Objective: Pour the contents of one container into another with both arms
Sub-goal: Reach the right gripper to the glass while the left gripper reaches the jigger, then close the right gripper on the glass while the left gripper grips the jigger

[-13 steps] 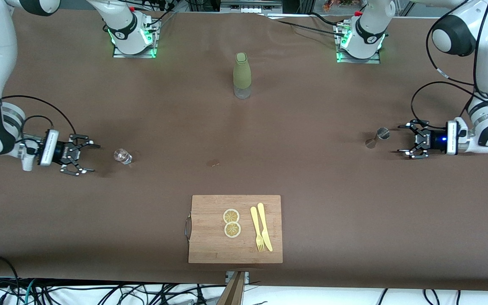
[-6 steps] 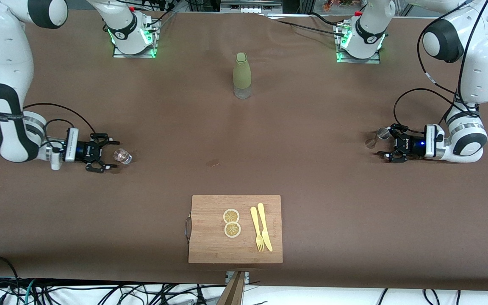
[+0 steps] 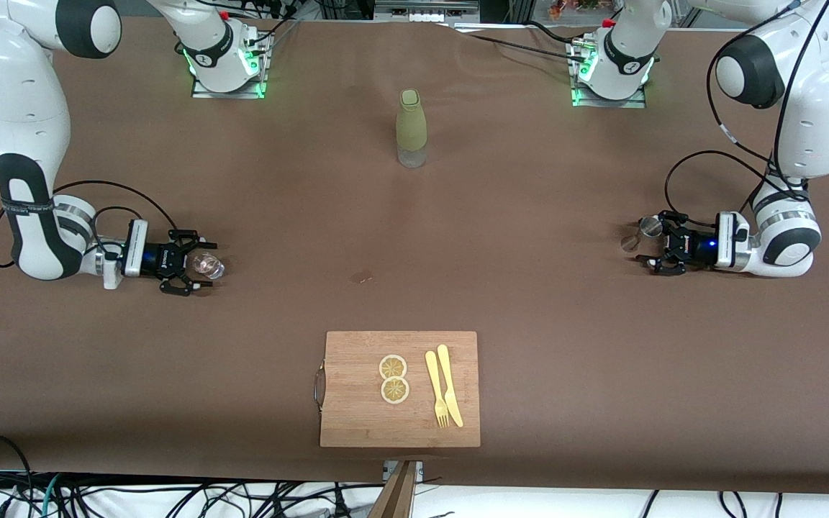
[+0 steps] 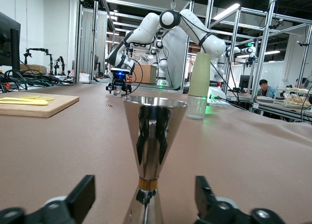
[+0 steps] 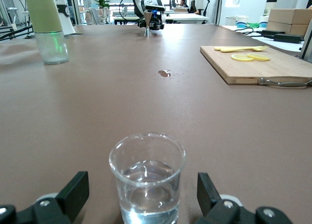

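Observation:
My right gripper should close on the clear tumbler now. My open fingers are low on both sides of the tumbler, so they would hold it.
The tiny clear glass tumbler (image 3: 211,267) stands upright toward the right arm's end of the table, with a little clear liquid in it (image 5: 147,180). My right gripper (image 3: 201,266) lies low on the table, open, one finger (image 5: 75,189) on each side of the tumbler with gaps. The silvery hourglass jigger (image 3: 642,234) stands upright toward the left arm's end. My left gripper (image 3: 648,241) is open around its waist (image 4: 152,182), and its fingers (image 4: 84,197) stand clear of the metal.
A tall olive-sleeved bottle (image 3: 411,128) stands mid-table, farther from the camera. A wooden cutting board (image 3: 357,417) with two lemon slices (image 3: 393,378) and a yellow fork and knife (image 3: 443,394) lies near the front edge. A small dark spot (image 3: 364,277) marks the cloth.
Both arms have slid inward along the table. The right gripper now straddles the tumbler and the left gripper straddles the jigger. Neither thing has moved.

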